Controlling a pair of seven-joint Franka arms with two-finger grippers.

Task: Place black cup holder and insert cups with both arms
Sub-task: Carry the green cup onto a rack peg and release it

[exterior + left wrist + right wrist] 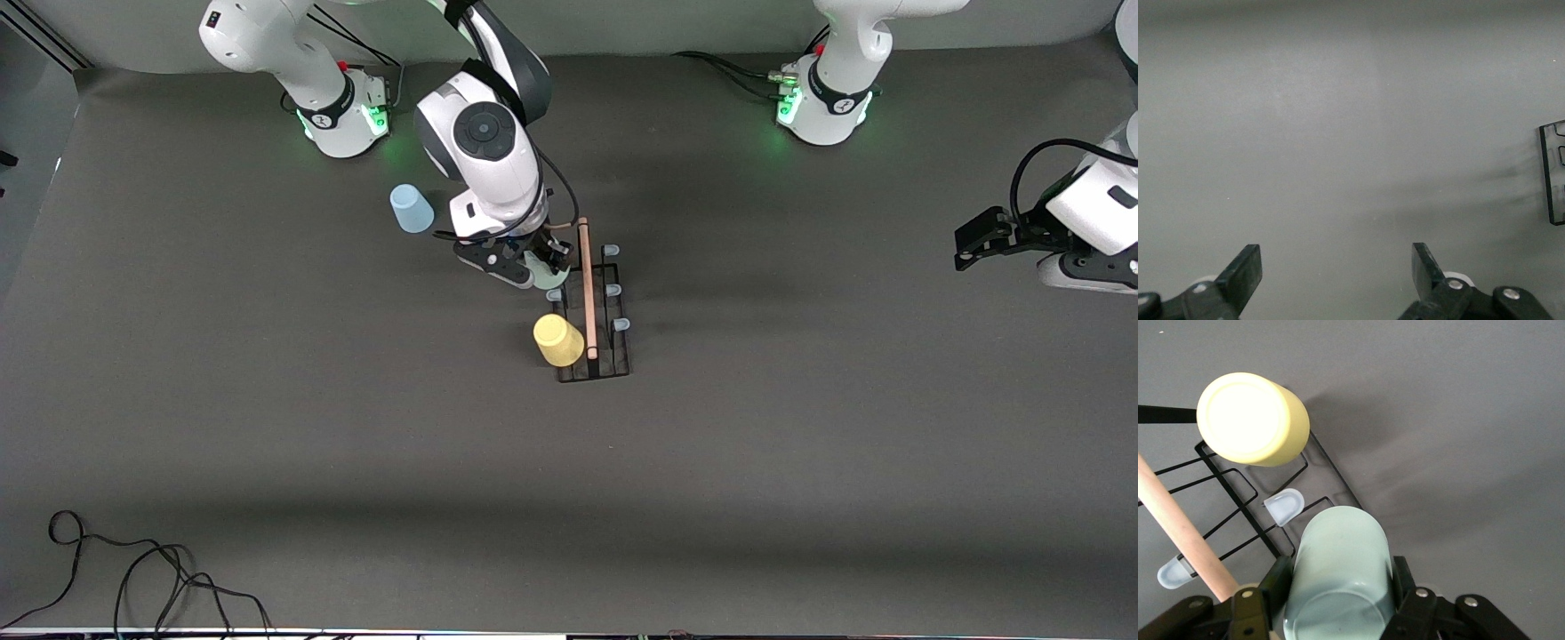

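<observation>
The pale green cup is ready for my right gripper to release: the cup's lower edge is over the black holder's peg nearest my base, beside the rod.
The black cup holder (pixel 597 342) stands mid-table with its wooden rod handle (pixel 587 284) on top. The yellow cup (pixel 557 340) sits upside down on a peg at the holder's end nearest the front camera, on the side toward the right arm's end; it shows in the right wrist view (pixel 1253 419). My right gripper (pixel 544 265) is shut on the pale green cup (pixel 1338 577), held at the holder's pegs beside the rod (pixel 1178 527). The pale blue cup (pixel 411 208) stands upside down on the table beside the right arm. My left gripper (pixel 971 242) is open and empty, waiting at the left arm's end (pixel 1337 267).
Bare pale-capped pegs (pixel 621 324) line the holder's side toward the left arm's end. A free peg (pixel 1285 507) shows just past the green cup. Black cables (pixel 133 578) lie at the table edge nearest the front camera. The holder's corner (pixel 1553 173) shows in the left wrist view.
</observation>
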